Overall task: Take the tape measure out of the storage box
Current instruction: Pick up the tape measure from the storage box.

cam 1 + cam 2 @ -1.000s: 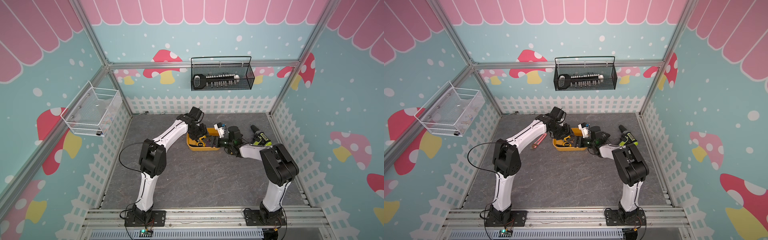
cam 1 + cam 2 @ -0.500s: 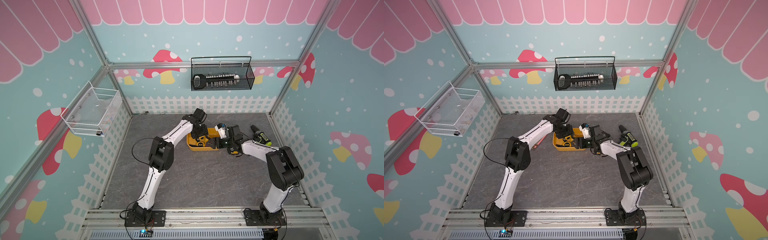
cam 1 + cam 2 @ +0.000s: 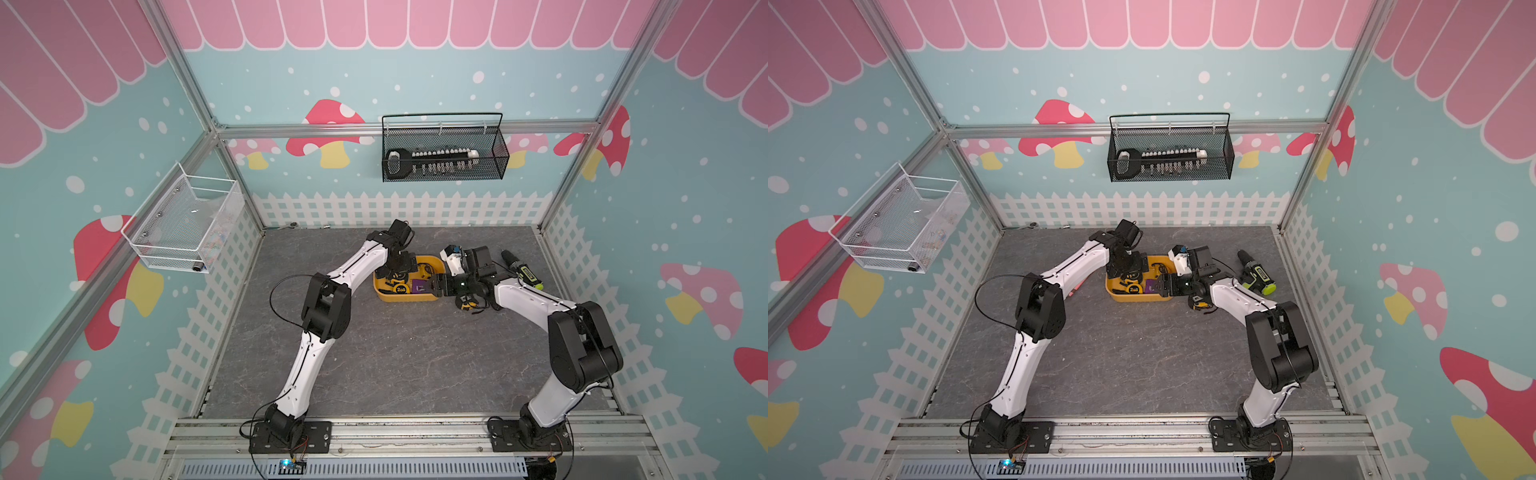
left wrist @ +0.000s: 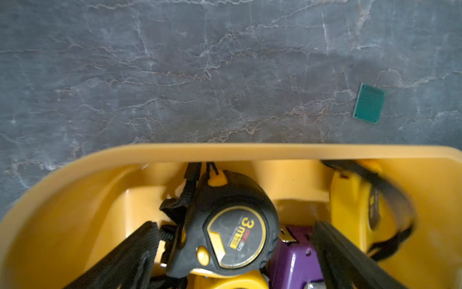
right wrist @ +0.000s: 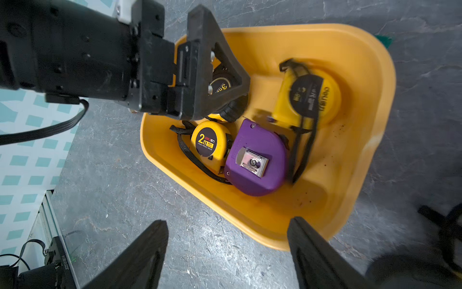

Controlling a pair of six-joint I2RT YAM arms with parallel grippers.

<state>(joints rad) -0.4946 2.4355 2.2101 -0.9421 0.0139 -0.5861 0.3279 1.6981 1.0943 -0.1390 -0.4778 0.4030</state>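
Note:
I need to lower my left gripper before I close it on the black-and-yellow tape measure (image 3: 398, 276), because the tape measure is below my left gripper's fingers.
The mustard-yellow storage box (image 3: 405, 297) (image 3: 1133, 297) lies mid-floor and holds several tape measures. My left gripper (image 3: 397, 274) (image 4: 235, 225) reaches down into it. It is open, with its fingers (image 4: 140, 250) standing wide on either side of a black-and-yellow 3 m tape measure (image 4: 232, 225) without pinching it. Beside that one lie a yellow 2 m one (image 5: 210, 142), a purple one (image 5: 257, 160) and a blurred yellow one (image 5: 310, 97). My right gripper (image 3: 434, 286) (image 5: 225, 225) is open low at the box's right end, one finger (image 5: 307, 240) against the rim (image 5: 275, 240).
Another yellow-and-black tape measure (image 3: 467, 302) lies on the floor under my right wrist. A green-and-black drill (image 3: 519, 270) lies further right. A small green board (image 4: 368, 103) lies beyond the box. The walls carry a black mesh basket (image 3: 444, 153) and a white wire basket (image 3: 183, 224).
My left arm's elbow has swung toward the middle while its gripper stayed in the box. My right gripper has edged closer to the box's right end.

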